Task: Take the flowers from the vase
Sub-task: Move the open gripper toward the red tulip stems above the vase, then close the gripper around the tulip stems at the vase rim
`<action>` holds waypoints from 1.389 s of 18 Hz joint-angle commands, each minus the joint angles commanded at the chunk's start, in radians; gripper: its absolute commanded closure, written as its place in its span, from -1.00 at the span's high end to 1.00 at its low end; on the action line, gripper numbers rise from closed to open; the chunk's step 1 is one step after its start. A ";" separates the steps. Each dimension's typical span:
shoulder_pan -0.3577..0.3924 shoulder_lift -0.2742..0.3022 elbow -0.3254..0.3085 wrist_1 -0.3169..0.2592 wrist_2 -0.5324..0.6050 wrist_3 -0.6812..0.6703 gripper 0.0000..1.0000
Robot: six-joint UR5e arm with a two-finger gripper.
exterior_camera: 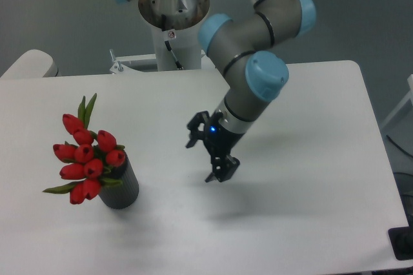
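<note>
The gripper grabs the flowers [86, 157] by their stems below the red buds next, to lift them out of the vase [122, 186].
The flowers [86, 157], a tight bunch of red tulip buds with narrow green leaves, stand in the vase [122, 186], a dark grey ribbed cylinder at the left of the white table. The bunch leans left out of the vase's mouth. My gripper [206, 157] hangs over the middle of the table, well to the right of the vase and apart from it. Its two black fingers are spread wide and point left toward the flowers. Nothing is between them.
The arm's grey links and blue joints reach down from the base column [173, 20] at the back edge of the table [310, 223]. A pale rounded object [29, 64] sits off the table's far left corner.
</note>
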 joint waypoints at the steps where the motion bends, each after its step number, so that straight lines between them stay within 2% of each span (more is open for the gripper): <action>1: -0.005 0.005 -0.002 0.000 -0.032 -0.028 1.00; 7: -0.049 0.017 0.000 0.008 -0.118 -0.131 1.00; 13: -0.069 -0.011 -0.002 0.011 -0.299 -0.232 1.00; 22: -0.124 -0.043 -0.008 0.015 -0.307 -0.232 1.00; 25: -0.149 -0.057 -0.009 0.050 -0.327 -0.232 1.00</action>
